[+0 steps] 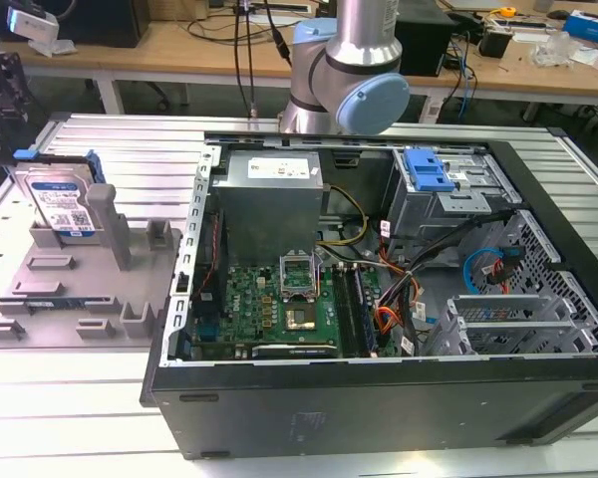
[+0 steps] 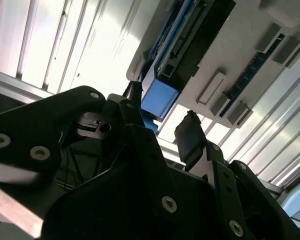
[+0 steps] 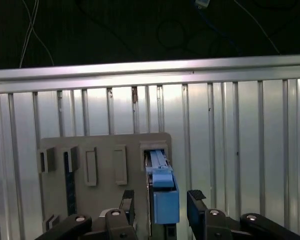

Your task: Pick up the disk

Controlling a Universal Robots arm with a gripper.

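It isn't time to close on the disk yet: my open fingers are above the disk's blue end (image 1: 62,156), short of its side rails. My gripper needs to go lower first, then close on the disk.
The disk (image 1: 65,204) is a silver drive with a blue-and-white label and blue side rails. It stands on edge in a slot of the grey fixture tray (image 1: 40,329) at the exterior view's left. In both wrist views my gripper (image 3: 161,202) (image 2: 162,120) is open. Its black fingers (image 3: 196,200) stand apart, one on each side of the disk's blue end (image 3: 163,199) (image 2: 160,95). I see a gap between each finger and the disk, so they are not touching it. My arm (image 1: 349,60) rises at the back of the exterior view.
An open computer case (image 1: 379,398) with a motherboard, cables and a blue drive-bay latch (image 1: 427,169) lies to the exterior view's right of the tray. Both rest on a ribbed metal table (image 3: 240,130). Grey posts (image 1: 115,224) rise from the tray beside the disk.
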